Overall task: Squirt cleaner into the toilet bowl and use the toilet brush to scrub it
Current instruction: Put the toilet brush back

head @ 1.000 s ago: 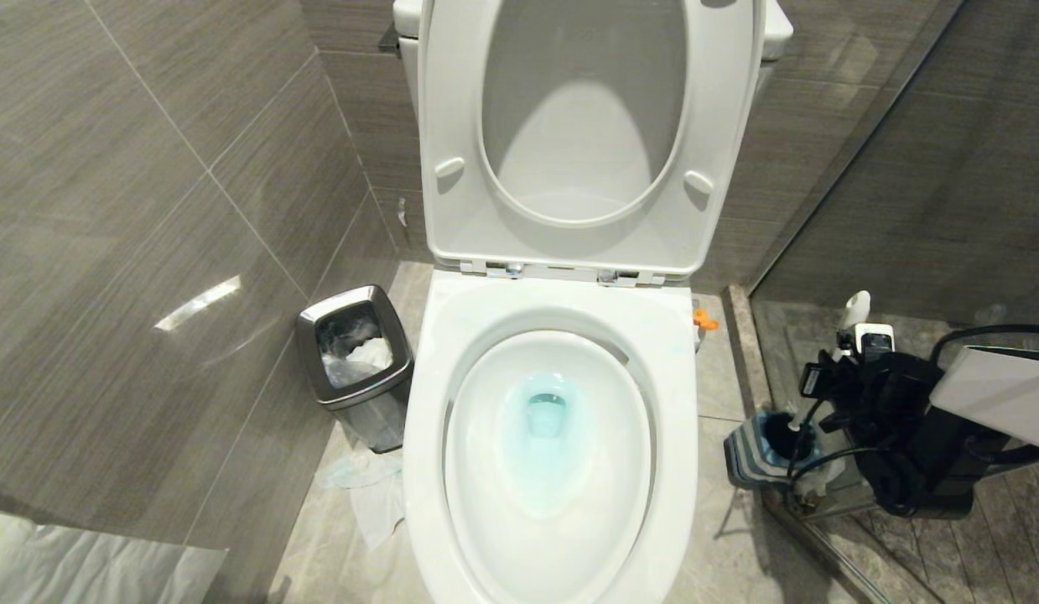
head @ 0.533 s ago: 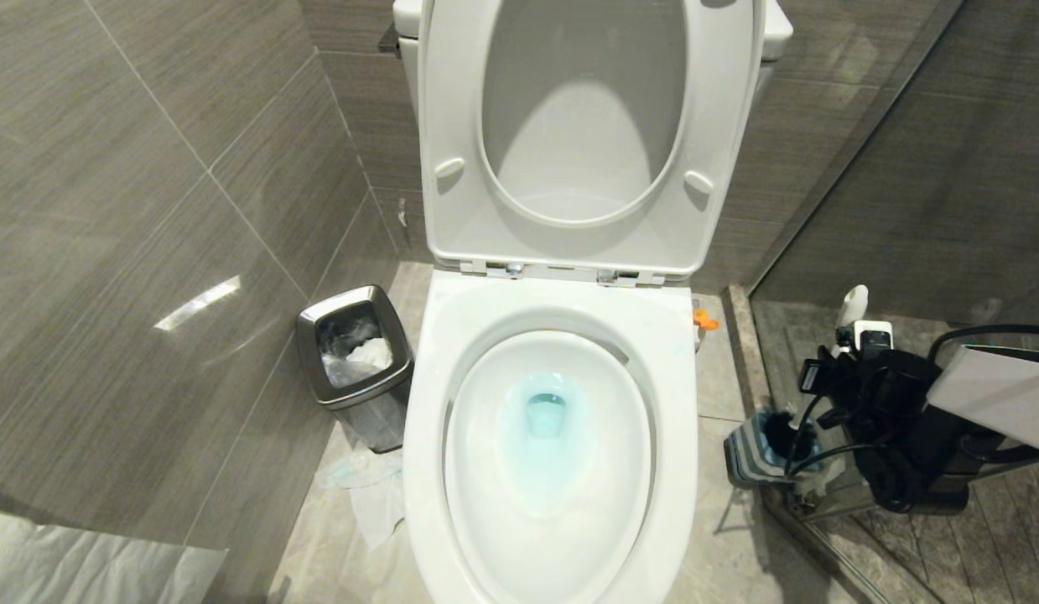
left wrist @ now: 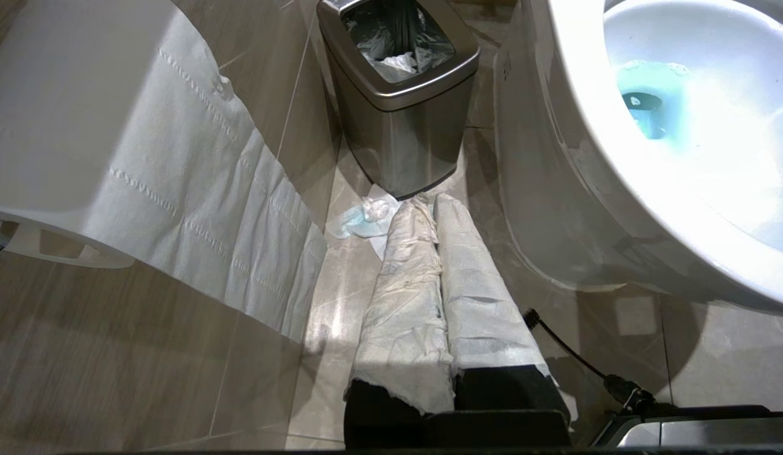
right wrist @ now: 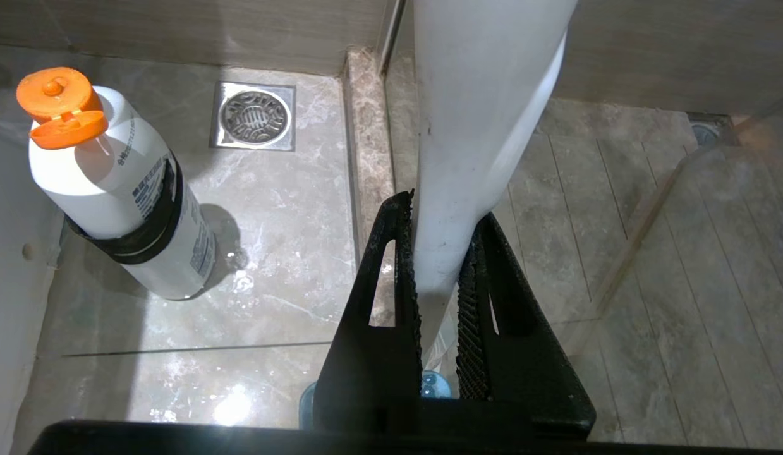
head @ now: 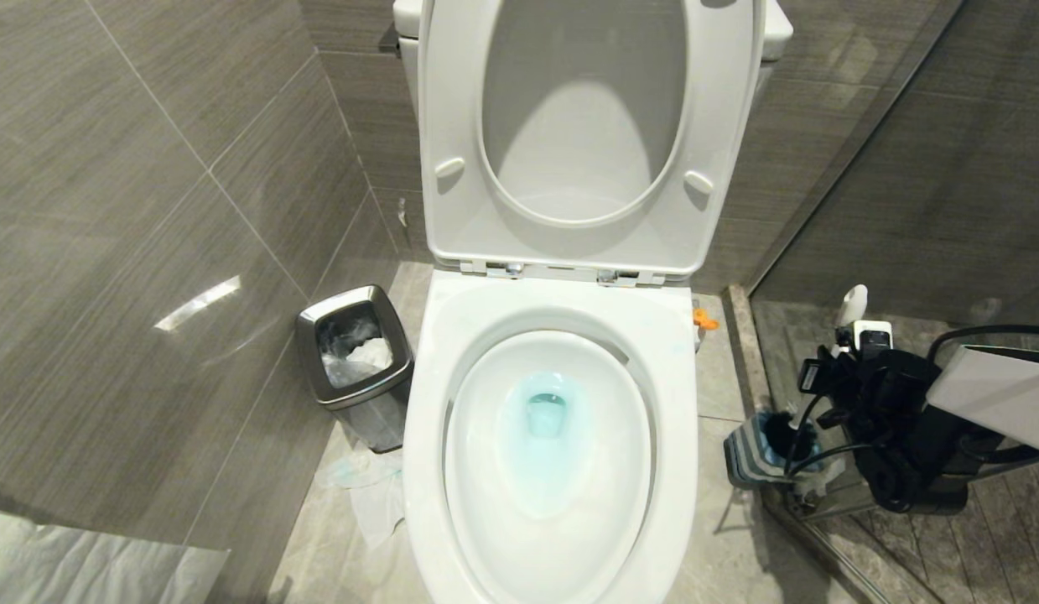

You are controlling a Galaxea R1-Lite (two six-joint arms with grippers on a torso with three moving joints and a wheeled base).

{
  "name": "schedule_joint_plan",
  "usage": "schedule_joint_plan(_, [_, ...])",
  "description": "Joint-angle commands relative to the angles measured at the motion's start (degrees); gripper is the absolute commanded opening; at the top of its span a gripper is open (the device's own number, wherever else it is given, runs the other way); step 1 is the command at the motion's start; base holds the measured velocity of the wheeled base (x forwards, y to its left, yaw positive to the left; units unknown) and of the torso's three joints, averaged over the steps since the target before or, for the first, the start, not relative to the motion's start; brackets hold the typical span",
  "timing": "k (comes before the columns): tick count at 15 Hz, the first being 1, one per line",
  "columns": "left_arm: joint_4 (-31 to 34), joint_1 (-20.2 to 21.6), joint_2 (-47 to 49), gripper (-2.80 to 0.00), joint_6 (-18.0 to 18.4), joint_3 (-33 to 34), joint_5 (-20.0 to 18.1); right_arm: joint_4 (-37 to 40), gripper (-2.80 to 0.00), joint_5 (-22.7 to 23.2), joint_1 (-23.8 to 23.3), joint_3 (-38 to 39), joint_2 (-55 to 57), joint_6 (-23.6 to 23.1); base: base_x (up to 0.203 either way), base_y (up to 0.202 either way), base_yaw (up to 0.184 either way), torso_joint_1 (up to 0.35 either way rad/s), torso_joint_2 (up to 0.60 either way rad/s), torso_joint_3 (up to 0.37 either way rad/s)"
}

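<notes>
The black bristles sit inside the rim of the striped holder, so the brush would stay in the holder. The brush comes free now as my right gripper opens.
The toilet bowl stands open, seat and lid raised, with turquoise cleaner tinting its water; the bowl's rim and the cleaner also show in the left wrist view. To the bowl's right, my right gripper is shut on the whitish handle of the toilet brush. The handle's paddle tip sticks up above it. The striped, blue-topped holder sits just below the gripper. My left gripper, its fingers wrapped in white paper, is shut and parked low beside the bowl.
A steel waste bin stands left of the bowl, with crumpled tissue on the floor. A toilet paper roll hangs by the left wall. A white bottle with an orange cap and a floor drain lie right of the bowl.
My right gripper and the brush handle have crept very slightly to the back left. Nothing else differs.
</notes>
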Motion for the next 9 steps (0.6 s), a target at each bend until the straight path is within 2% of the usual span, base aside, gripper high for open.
schedule_joint_plan(1, [0.0, 0.0, 0.0, -2.8, 0.0, 0.1, 0.0, -0.5, -2.8, -0.1, 0.0, -0.2, 0.1, -0.1, 0.0, 0.0, 0.0, 0.0, 0.0, 0.0])
schedule_joint_plan(5, [0.0, 0.0, 0.0, -2.8, 0.0, 0.1, 0.0, -0.5, -2.8, -0.1, -0.1, -0.3, 0.4, -0.2, 0.0, 0.0, 0.0, 0.0, 0.0, 0.0])
schedule_joint_plan(6, [0.0, 0.0, 0.0, -2.8, 0.0, 0.1, 0.0, -0.5, 0.0, -0.2, -0.1, -0.7, 0.5, -0.7, 0.0, 0.0, 0.0, 0.0, 0.0, 0.0])
schedule_joint_plan(9, [0.0, 0.0, 0.0, -2.8, 0.0, 0.1, 0.0, -0.5, 0.0, -0.2, -0.1, -1.3, 0.6, -0.7, 0.0, 0.0, 0.0, 0.0, 0.0, 0.0])
